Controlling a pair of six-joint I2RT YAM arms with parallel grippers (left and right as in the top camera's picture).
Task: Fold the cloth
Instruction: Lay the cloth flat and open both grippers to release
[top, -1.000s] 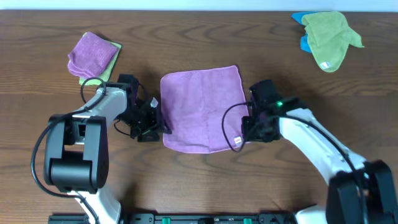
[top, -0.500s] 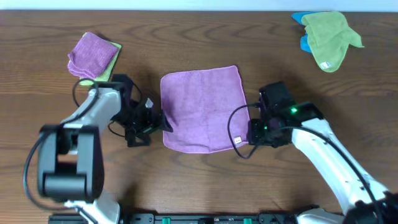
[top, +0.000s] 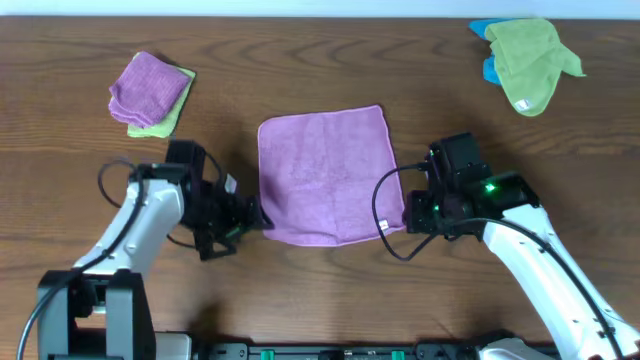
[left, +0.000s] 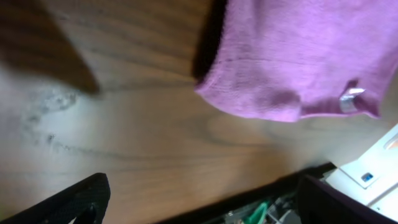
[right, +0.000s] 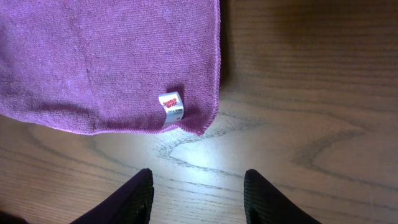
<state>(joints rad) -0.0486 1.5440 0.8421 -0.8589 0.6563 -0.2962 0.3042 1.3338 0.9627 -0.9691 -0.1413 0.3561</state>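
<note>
My left gripper has its fingers beside the purple cloth's near corner (top: 270, 234) (left: 209, 92) and should grab that corner next, leaving the labelled corner for my right gripper, to fold the cloth evenly.
A purple cloth (top: 327, 176) lies flat and spread out in the middle of the table. It also shows in the left wrist view (left: 292, 56) and in the right wrist view (right: 106, 62), where a small white label (right: 170, 107) sits near its near right corner. My left gripper (top: 250, 212) is open and empty, just off the cloth's near left corner; its fingers (left: 199, 199) frame bare wood. My right gripper (top: 408, 212) is open and empty beside the near right corner; its fingertips (right: 198, 186) hover over bare wood just short of the cloth's edge.
A folded purple cloth on a green one (top: 152, 92) lies at the far left. A green cloth over a blue one (top: 528, 55) lies at the far right. The table's front edge (left: 261, 193) shows in the left wrist view.
Both arms have drawn back outward from the cloth's sides, the left to the left and nearer, the right to the right. The cloth has stayed flat.
</note>
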